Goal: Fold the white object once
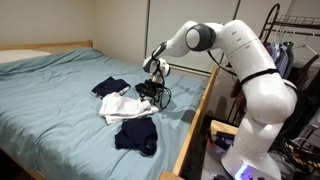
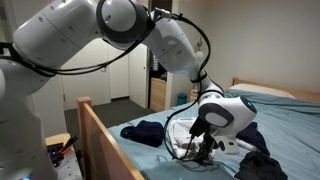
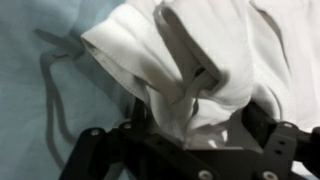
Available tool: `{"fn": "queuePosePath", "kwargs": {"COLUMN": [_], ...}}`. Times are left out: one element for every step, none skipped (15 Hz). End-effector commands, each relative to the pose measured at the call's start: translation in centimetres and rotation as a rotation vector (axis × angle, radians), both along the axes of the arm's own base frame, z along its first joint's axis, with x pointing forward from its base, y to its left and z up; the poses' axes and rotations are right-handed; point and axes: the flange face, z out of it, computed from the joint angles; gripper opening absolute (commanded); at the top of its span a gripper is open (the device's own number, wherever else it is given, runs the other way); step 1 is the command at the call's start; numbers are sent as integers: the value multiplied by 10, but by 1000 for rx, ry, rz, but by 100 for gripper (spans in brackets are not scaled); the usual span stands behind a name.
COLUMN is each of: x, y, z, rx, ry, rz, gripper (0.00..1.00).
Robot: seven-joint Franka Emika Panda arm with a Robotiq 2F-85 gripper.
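My gripper picks up the white object by the bunched fold at its edge toward the robot next, to fold that edge over the object's rest.
The white object [image 1: 120, 108] lies rumpled on the blue bed sheet between two dark garments. My gripper [image 1: 150, 92] is down at its far edge, on the side toward the robot. In the wrist view the white object [image 3: 200, 45] fills most of the picture. A bunched fold of it sits between the fingers of my gripper [image 3: 197, 112], whose jaws stand wide and open around the fold. In an exterior view the gripper [image 2: 203, 150] points down onto the white object [image 2: 236, 146], its fingertips sunk in the fabric.
A dark navy garment [image 1: 110, 86] lies beyond the white cloth and another [image 1: 136, 135] lies nearer the foot of the bed. The wooden bed frame [image 1: 196, 118] runs along the robot's side. Blue sheet [image 3: 40, 90] is bare beside the cloth. A clothes rack [image 1: 300, 40] stands behind the robot.
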Motion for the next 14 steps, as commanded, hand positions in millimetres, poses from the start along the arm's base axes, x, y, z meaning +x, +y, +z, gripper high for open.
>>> {"fn": "queuePosePath", "kwargs": {"x": [-16,-15,-10,-7,-5,-3,-4,-5,-8,-10,-10,-10,-9,-12], "y": [6,4,4,5,6,7,8,8,7,6,5,5,3,1], "z": [25,24,19,14,7,0,-7,-12,-17,-20,-22,-22,-19,-13], "rx": [5,19,52,82,114,143,170,185,194,199,200,198,194,178], "ry": [-108,-139,-172,-201,-213,-221,-220,-205,-194,-185,-187,-183,-176,-160], "rz": [55,54,56,59,51,49,48,40,34,24,24,19,10,-8], "gripper": [100,100,100,100,100,100,100,100,100,100,78,74,68,60]}}
